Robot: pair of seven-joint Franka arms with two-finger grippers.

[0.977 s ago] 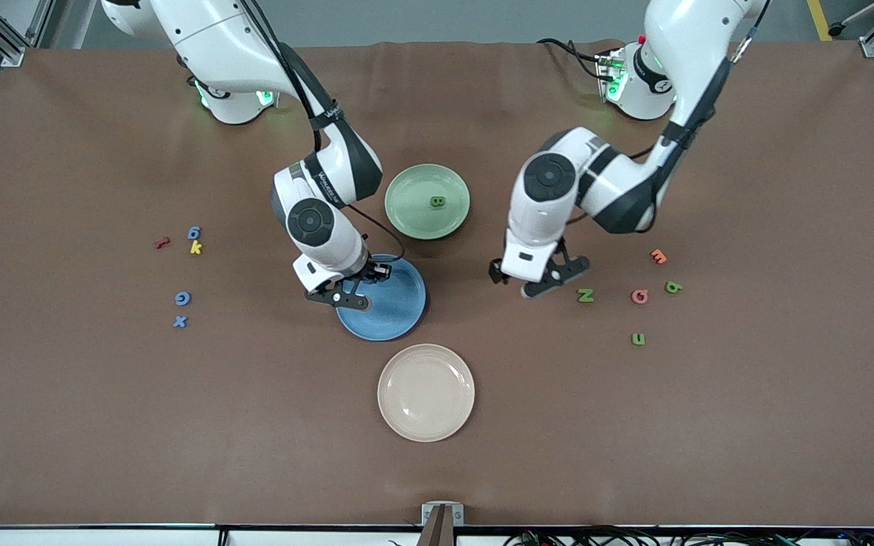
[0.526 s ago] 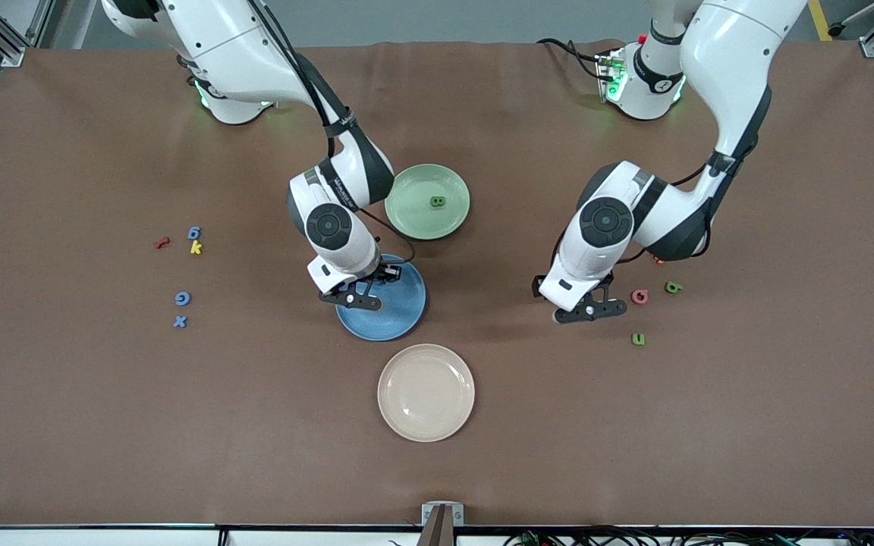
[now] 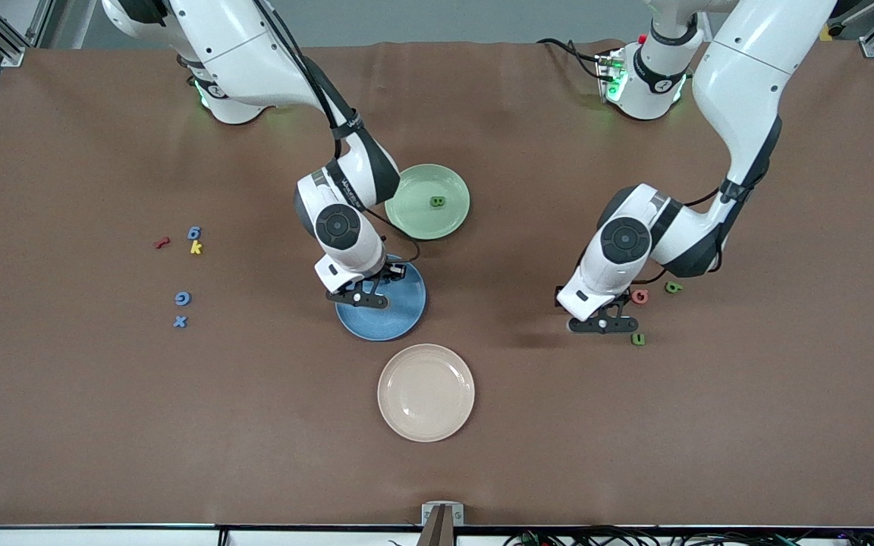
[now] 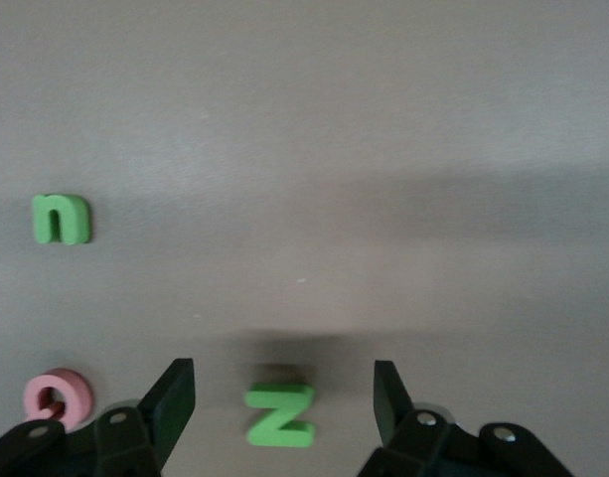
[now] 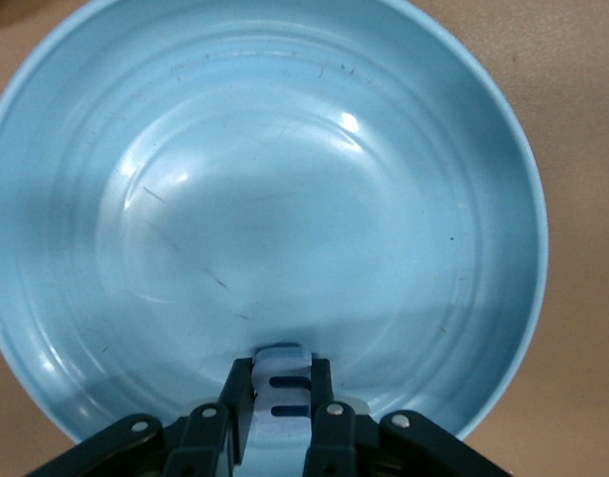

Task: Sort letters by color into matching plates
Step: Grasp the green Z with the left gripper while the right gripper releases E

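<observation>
The right gripper should release the letter now, because the pale blue letter (image 5: 281, 368) is low inside the blue plate's rim (image 5: 531, 179) and would lie in the plate.
My right gripper (image 3: 361, 292) hangs over the blue plate (image 3: 400, 315), near the rim, shut on a pale blue letter (image 5: 282, 356). The right wrist view shows this gripper (image 5: 281, 383) above the plate's bare inside (image 5: 284, 199). My left gripper (image 3: 601, 324) is low over the table toward the left arm's end. It stands open (image 4: 282, 378) with a green Z (image 4: 280, 414) between its fingers, untouched; the front view hides that Z. A green B (image 3: 438, 202) lies in the green plate (image 3: 422, 224). Loose green letters (image 3: 638, 339) (image 3: 673, 287) and three blue letters (image 3: 194, 233) (image 3: 183, 298) (image 3: 180, 321) lie on the table.
A cream plate (image 3: 425, 392) sits nearer the front camera than the blue plate. A pink letter (image 3: 639, 296) lies beside the left gripper. Red (image 3: 162, 243) and yellow (image 3: 196, 247) letters lie among the blue ones toward the right arm's end.
My left gripper has travelled toward the left arm's end and come down around the green Z, its fingers narrowing a little. My right gripper edged further over the blue plate with its letter.
</observation>
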